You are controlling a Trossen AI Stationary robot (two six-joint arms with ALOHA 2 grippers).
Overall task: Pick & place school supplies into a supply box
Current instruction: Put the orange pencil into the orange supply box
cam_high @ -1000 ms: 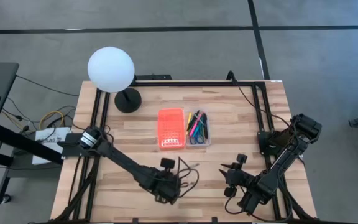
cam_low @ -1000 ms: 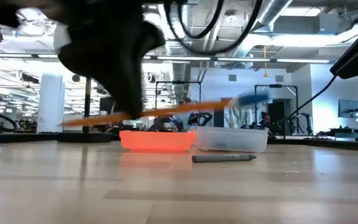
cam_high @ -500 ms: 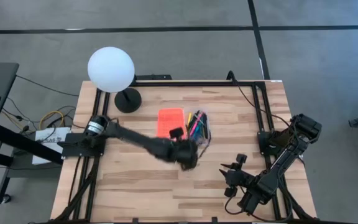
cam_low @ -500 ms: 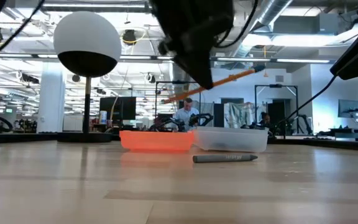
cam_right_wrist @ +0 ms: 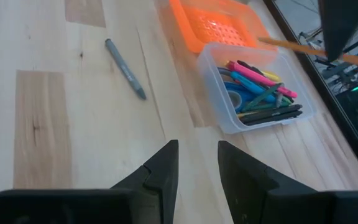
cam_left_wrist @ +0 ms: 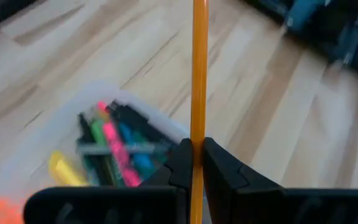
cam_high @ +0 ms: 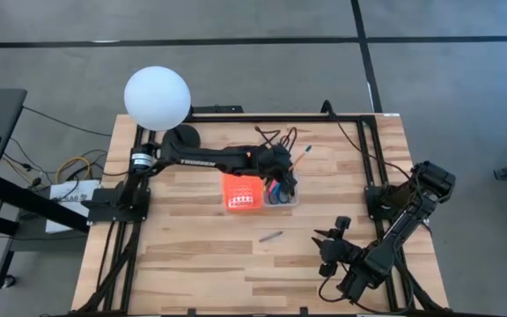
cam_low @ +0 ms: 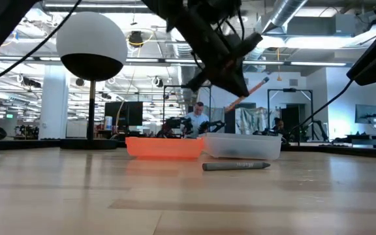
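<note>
The orange pencil point(cam_high: 301, 156) point(cam_left_wrist: 199, 68) runs past the clear tray's rim, high above the tray's pens. My left gripper should keep holding the pencil until I lower it.
My left gripper point(cam_high: 282, 172) hangs over the clear tray point(cam_high: 285, 197) and is shut on an orange pencil point(cam_low: 248, 94) with a blue end point(cam_high: 307, 151). The tray holds several pens and markers point(cam_left_wrist: 114, 149) and stands right of the orange lid point(cam_high: 242, 191). A grey marker point(cam_high: 271, 236) lies flat on the table, near of the tray. My right gripper point(cam_high: 324, 251) is open and empty near the table's near right corner, its fingers toward the marker point(cam_right_wrist: 125, 60). My left gripper pinches the orange pencil's shaft point(cam_left_wrist: 198, 134) between its two fingers. A long part of the pencil sticks out past the fingertips point(cam_left_wrist: 182, 163). The pencil is lifted clear and slopes upward above the clear tray point(cam_low: 243, 145).
A white globe lamp point(cam_high: 157, 99) on a black foot stands at the far left. Black frame rails run along the table's left, right and far edges. Bare wood lies left of and near of the orange lid point(cam_right_wrist: 213, 22).
My left gripper has risen from the table's near edge and swung toward the far edge, carrying the orange pencil, and now hangs over the clear tray. The pencil has turned with it and slopes upward. The grey marker it was over now lies uncovered on the table.
</note>
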